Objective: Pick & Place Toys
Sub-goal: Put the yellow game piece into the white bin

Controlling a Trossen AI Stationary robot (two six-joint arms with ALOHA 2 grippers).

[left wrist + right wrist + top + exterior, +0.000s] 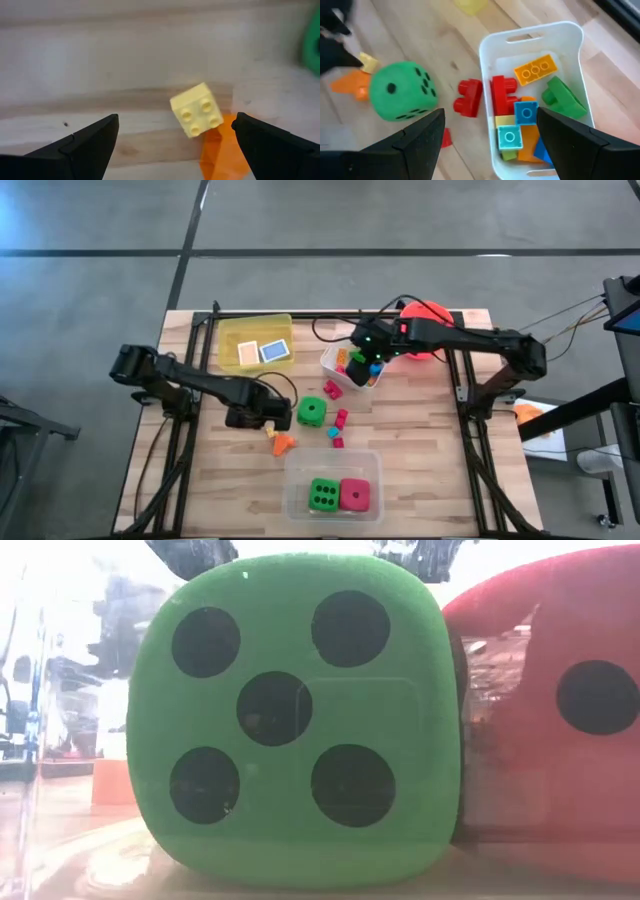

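My left gripper's fingers are above the yellow block (197,109) in the left wrist view, so closing now would miss it. The gripper now lowers first.
My left gripper (175,145) points down, open, over a small yellow block (197,109) that lies on the wooden table with its corner against an orange block (220,150); its fingers stand on either side and touch nothing. A green die (312,412) sits just to the right. My right gripper (490,140) hangs open and empty above the near end of a white tub (570,35), which holds several bright blocks. A red block (469,96) lies on the table between the tub and the green die (402,90).
A yellow tub (256,343) with two flat tiles stands at the far left. At the near edge, a clear tub (333,485) holds a green die (290,720) and a pink die (560,710). Small pink blocks (338,430) lie mid-table. A red bucket (425,315) stands far right.
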